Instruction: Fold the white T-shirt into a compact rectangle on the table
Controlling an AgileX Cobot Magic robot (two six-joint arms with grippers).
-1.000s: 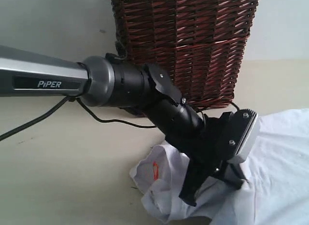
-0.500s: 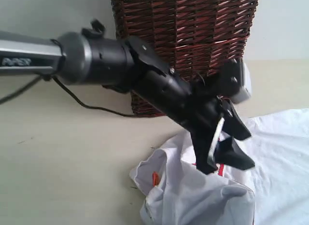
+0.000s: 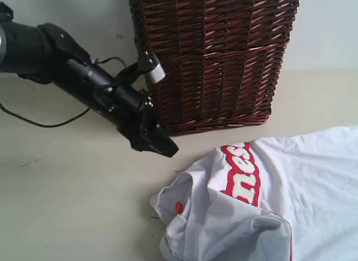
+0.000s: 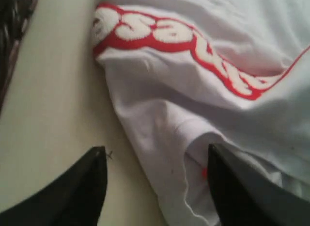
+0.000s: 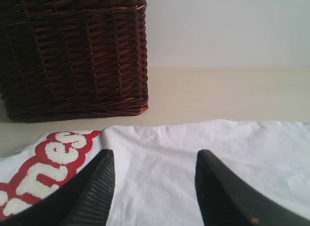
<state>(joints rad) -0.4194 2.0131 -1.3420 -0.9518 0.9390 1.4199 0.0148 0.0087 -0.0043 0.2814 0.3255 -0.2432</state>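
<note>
A raised fold sticks up beside the red-outlined letters and the cloth [image 4: 140, 90] around it lies loose, so the robot's left gripper should next grab the T-shirt by that fold [image 4: 186, 129].
The white T-shirt [image 3: 291, 182] lies rumpled at the lower right of the table [image 3: 72, 205]. Part of it is folded over, so the red-outlined letters [image 3: 240, 174] face up, and the orange neck tag [image 3: 179, 208] shows at the collar. My left gripper [image 3: 162, 146] hangs open above the bare table, to the left of the shirt and clear of it. In the left wrist view the left gripper [image 4: 156, 152] is empty, with the shirt's edge [image 4: 160, 138] under the gap. My right gripper [image 5: 154, 153] is open and empty over plain white cloth [image 5: 218, 153].
A tall dark brown wicker basket [image 3: 212, 59] stands at the back, just beyond the shirt and close to the left arm; it also fills one side of the right wrist view as the basket [image 5: 72, 51]. A black cable [image 3: 39, 124] trails under the left arm.
The left gripper opened, let go of the shirt and drew back up and to the left. The cloth it dropped now lies folded over with the red letters showing.
</note>
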